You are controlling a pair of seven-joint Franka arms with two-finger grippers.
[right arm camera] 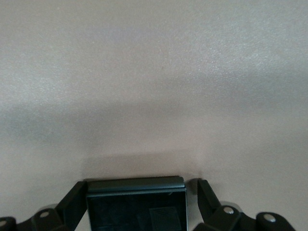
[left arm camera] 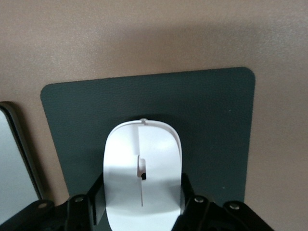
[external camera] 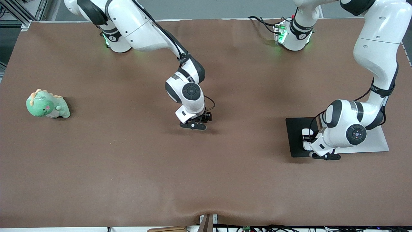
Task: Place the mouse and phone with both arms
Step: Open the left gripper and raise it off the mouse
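Note:
The right gripper grabs the side edges of the black phone [right arm camera: 136, 207] next, to place it on the tabletop.
The white mouse [left arm camera: 142, 168] lies on the black pad [left arm camera: 202, 120], which sits toward the left arm's end of the table. My left gripper [left arm camera: 143, 185] is low over the pad with a finger against each side of the mouse. In the front view the mouse [external camera: 305, 132] shows partly under the left gripper [external camera: 307, 139] on the pad [external camera: 296, 135]. The black phone [right arm camera: 136, 207] lies flat on the brown table at mid-table. My right gripper [right arm camera: 136, 192] straddles it, open, with a gap at one finger. The right gripper [external camera: 206, 118] hides the phone in the front view.
A closed light grey laptop [external camera: 370, 141] lies beside the pad on the side toward the left arm's end; its edge also shows in the left wrist view [left arm camera: 9, 159]. A green plush dinosaur [external camera: 47, 104] sits toward the right arm's end of the table.

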